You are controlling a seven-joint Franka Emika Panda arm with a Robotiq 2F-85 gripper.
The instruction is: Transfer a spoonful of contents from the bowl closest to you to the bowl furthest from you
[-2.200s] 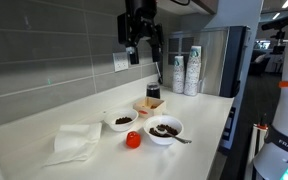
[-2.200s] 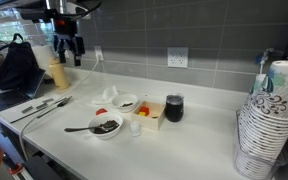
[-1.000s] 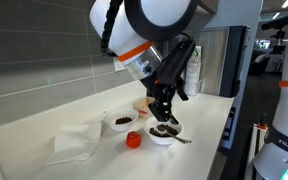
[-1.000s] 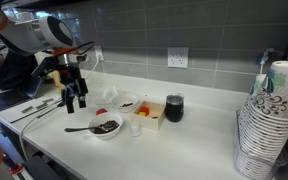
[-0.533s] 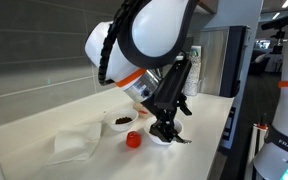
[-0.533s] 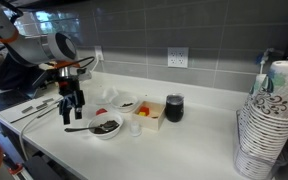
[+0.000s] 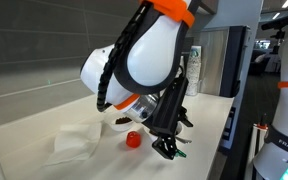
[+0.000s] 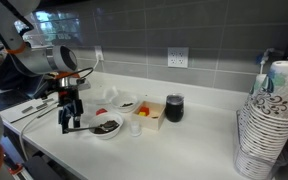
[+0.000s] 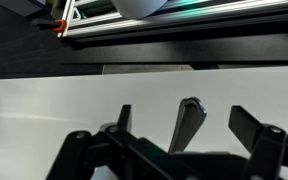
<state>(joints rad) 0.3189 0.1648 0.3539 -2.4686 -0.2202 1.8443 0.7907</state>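
Observation:
The gripper grabs the metal spoon by the end of its handle (image 9: 189, 116) next, leaving the spoon's bowl end free to scoop and transfer the dark contents.
A white bowl (image 8: 107, 127) of dark contents stands near the counter's front edge. A metal spoon (image 8: 81, 128) rests in it with its handle sticking out to the side. A second, smaller bowl (image 8: 126, 103) of dark contents stands further back. My gripper (image 8: 70, 120) is down at the counter over the spoon handle. In the wrist view the handle's end (image 9: 191, 108) stands between my open fingers (image 9: 187, 128), which do not touch it. In an exterior view my gripper (image 7: 166, 148) and arm partly hide both bowls.
A small wooden box (image 8: 150, 111) and a dark cup (image 8: 174, 107) stand beside the smaller bowl. A red object (image 7: 132, 140) and a white cloth (image 7: 79, 141) lie on the counter. A stack of paper cups (image 8: 267, 120) stands at one end, loose cutlery (image 8: 39, 108) at the other.
My arm has come down from high above the counter to the spoon handle beside the front bowl. The fingers have stayed open. The bowls and spoon have not moved.

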